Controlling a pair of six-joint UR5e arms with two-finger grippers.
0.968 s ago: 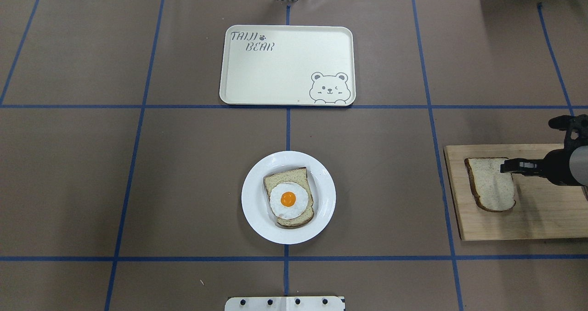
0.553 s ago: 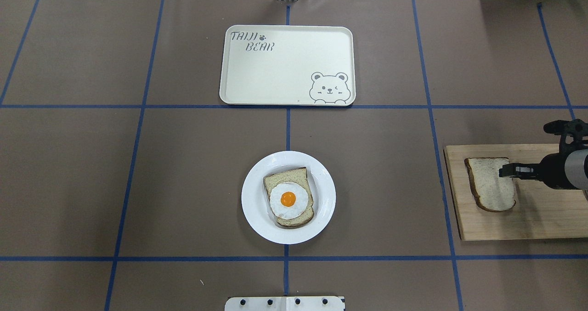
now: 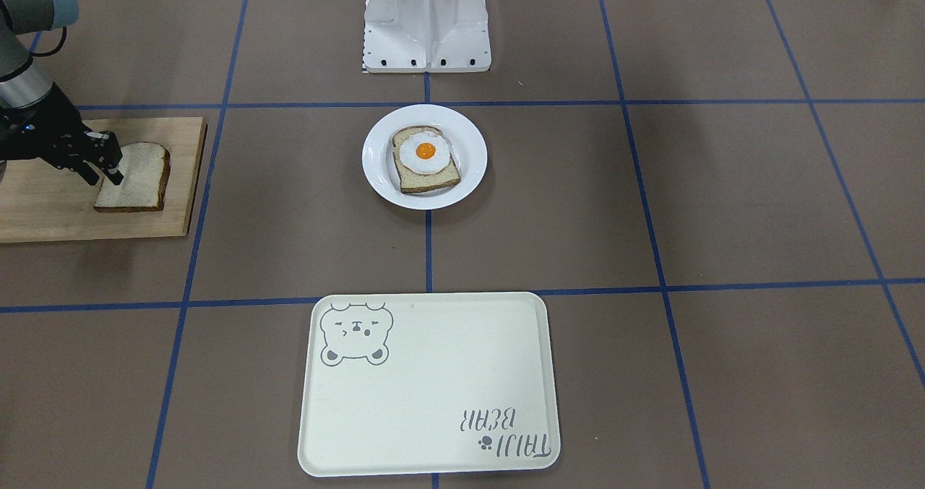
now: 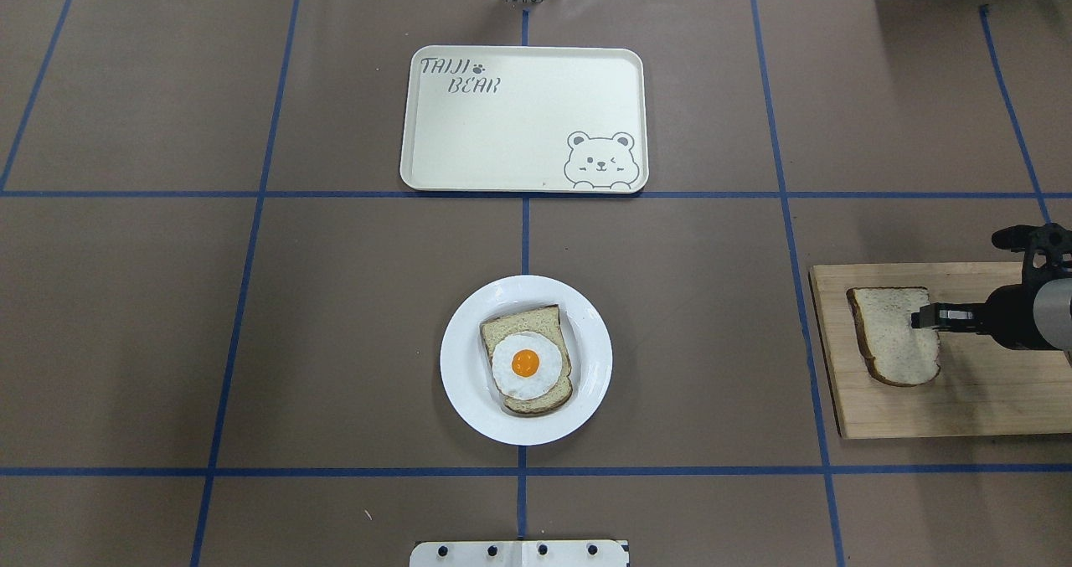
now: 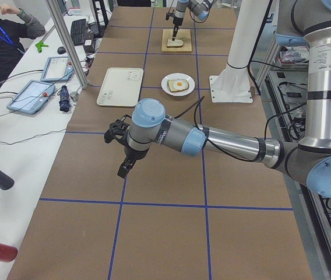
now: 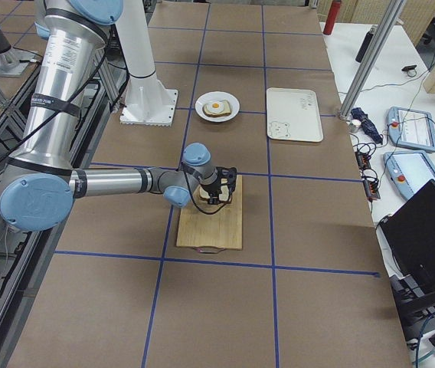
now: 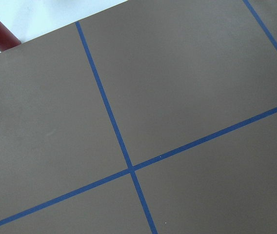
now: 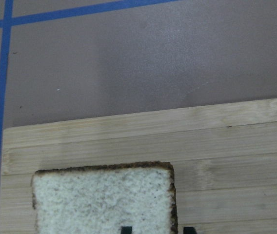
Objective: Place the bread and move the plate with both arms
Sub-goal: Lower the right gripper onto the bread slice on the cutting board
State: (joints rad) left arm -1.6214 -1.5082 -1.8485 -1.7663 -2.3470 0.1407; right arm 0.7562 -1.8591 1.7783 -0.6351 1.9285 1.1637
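Observation:
My right gripper grabs the bread slice by its thin crust edge (image 3: 105, 187) next, since the bread slice's flat side (image 3: 137, 182) is too wide for the fingers.
The plain bread (image 4: 892, 337) lies flat on a wooden cutting board (image 4: 963, 408) at the table's right side; it also shows in the front view (image 3: 137, 178). My right gripper (image 4: 919, 317) is low at the bread's outer edge. In the right wrist view (image 8: 157, 229) its two fingertips stand apart, astride the crust edge of the bread (image 8: 102, 200). The white plate (image 4: 461, 383) sits at the table's middle and holds a slice with a fried egg (image 4: 526, 362). My left gripper (image 5: 122, 172) hangs over bare table far to the left; I cannot tell whether it is open or shut.
A cream tray with a bear drawing (image 4: 419, 119) lies beyond the plate at the far middle. The robot's white base (image 3: 426, 19) stands at the near edge. Blue tape lines cross the brown table cover. Operators' tablets lie on a side table (image 5: 31, 93).
My right gripper has shifted a little along the bread's outer edge toward the robot's side and sits lower. The bread, plate and tray have not moved.

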